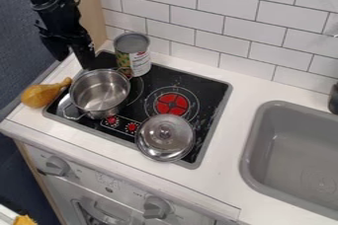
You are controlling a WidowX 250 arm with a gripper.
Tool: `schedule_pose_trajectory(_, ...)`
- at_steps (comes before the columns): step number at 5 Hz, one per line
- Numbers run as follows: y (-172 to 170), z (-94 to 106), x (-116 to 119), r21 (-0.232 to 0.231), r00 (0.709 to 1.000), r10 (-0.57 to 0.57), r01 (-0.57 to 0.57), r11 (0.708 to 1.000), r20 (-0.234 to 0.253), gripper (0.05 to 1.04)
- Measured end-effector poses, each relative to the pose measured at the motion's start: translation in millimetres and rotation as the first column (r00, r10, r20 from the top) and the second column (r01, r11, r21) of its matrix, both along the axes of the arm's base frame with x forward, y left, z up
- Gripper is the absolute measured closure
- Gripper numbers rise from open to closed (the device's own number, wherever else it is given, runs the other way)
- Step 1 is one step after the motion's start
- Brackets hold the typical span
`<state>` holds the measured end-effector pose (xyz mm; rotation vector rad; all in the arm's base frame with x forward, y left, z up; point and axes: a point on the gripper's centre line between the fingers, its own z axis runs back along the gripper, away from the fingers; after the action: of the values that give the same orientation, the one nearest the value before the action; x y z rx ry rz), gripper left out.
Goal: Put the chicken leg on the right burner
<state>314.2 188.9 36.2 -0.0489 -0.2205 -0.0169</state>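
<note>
The gripper picks up the orange-brown chicken leg [41, 94] by its narrow end next. Then it sets the leg on the right burner.
The gripper [71, 57] hangs at the upper left, above the stove's back left corner, its two fingers apart with nothing between them. Below and to the left of it, the orange-brown chicken leg [41, 94] lies on the white counter beside the stove's left edge. Its narrow end points up and right, close to the metal pot. The right burner [172, 103] is a red disc with rings around it on the black stove top [214, 105], and nothing stands on its red centre.
A metal pot [99, 91] sits on the stove's left side, with a can [133, 55] behind it. A lid [165, 137] lies just in front of the right burner. The grey sink [251, 145] is at the right; a tiled wall [224, 26] rises behind.
</note>
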Motion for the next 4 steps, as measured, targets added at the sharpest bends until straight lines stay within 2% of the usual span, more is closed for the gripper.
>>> schedule_pose_trajectory(1, -3, -14.4, -4, -0.029, 0.999, -0.004, 0.003, 1.0, -0.039, 0.083)
schedule_pose_trajectory(2, 14, -4.3, -4, -0.037, 0.999, -0.016, 0.015, 0.999, -0.043, 0.083)
schedule_pose_trajectory(3, 36, -1.8, -12, -0.031, 0.999, 0.01, -0.012, 0.999, -0.042, 0.083)
schedule_pose_trajectory(4, 55, -14.2, -12, 0.005, 0.996, 0.021, -0.021, 1.0, -0.086, 0.083)
